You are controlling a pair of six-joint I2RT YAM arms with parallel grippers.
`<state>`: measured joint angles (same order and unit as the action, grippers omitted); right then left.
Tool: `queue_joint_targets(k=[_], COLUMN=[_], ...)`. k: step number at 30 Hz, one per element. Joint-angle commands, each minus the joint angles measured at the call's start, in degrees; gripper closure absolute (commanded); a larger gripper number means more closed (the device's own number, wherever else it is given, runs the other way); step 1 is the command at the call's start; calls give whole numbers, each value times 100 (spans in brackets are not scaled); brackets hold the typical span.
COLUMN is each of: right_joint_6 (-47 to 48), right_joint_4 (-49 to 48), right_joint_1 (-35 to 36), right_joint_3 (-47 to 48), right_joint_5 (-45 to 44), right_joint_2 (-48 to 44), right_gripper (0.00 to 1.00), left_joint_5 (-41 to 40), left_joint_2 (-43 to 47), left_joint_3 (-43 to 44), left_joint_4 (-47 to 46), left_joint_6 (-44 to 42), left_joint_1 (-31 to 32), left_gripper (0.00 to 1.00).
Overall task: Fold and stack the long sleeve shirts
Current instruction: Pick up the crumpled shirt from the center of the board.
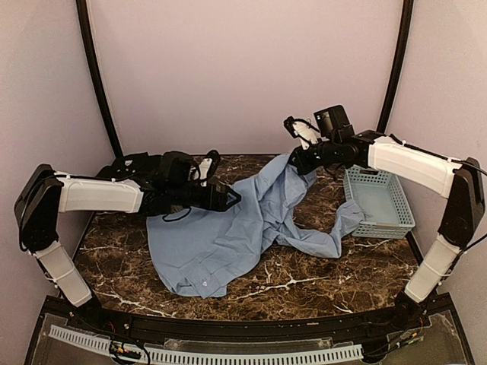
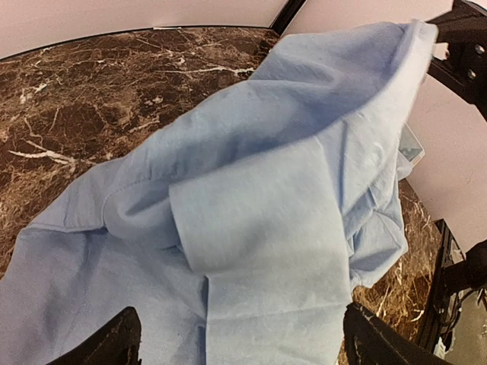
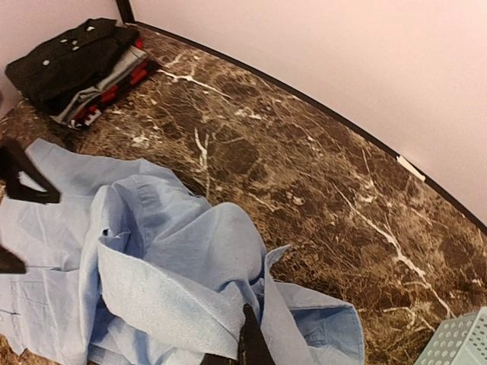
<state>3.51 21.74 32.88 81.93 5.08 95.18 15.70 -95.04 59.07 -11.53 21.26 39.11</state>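
Note:
The left gripper grabs the light blue shirt (image 1: 221,247) by the raised edge running to my right gripper next, to spread the shirt for folding.
The light blue shirt (image 1: 221,247) lies spread and crumpled on the marble table, with one sleeve trailing toward the basket. My right gripper (image 1: 302,161) is shut on an edge of it and holds that edge lifted at the back; in the right wrist view the cloth (image 3: 175,258) bunches around one dark finger (image 3: 249,342). My left gripper (image 1: 228,199) is open at the shirt's left upper edge. In the left wrist view its fingers (image 2: 114,346) stand wide apart over the blue cloth (image 2: 259,228). The black shirt (image 3: 72,53) lies folded on a pile at the back left.
A pale blue lattice basket (image 1: 378,199) stands at the right, by the trailing sleeve. The folded pile under the black shirt holds grey and red cloth (image 3: 103,99). Dark marble table (image 1: 304,293), with walls close around it.

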Motion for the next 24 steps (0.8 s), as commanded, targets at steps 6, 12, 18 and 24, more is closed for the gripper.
queue_joint_targets(k=[6, 12, 18, 24], right_joint_6=[247, 196, -153, -643], right_joint_4=[-399, -330, -361, -302], right_joint_1=[-37, -111, -440, -936], right_joint_3=[-76, -55, -44, 47], right_joint_5=[1289, 1012, 478, -52], right_joint_2=[-383, -401, -474, -332], right_gripper=[100, 100, 100, 100], left_joint_5=[1437, 2138, 2537, 2454], left_joint_2=[-775, -1103, -920, -75], left_joint_3=[631, 771, 369, -218], left_joint_4=[-694, -1081, -1575, -1618], left_joint_6=[119, 390, 569, 561], left_joint_1=[-323, -321, -312, -245], left_gripper=[9, 41, 98, 100])
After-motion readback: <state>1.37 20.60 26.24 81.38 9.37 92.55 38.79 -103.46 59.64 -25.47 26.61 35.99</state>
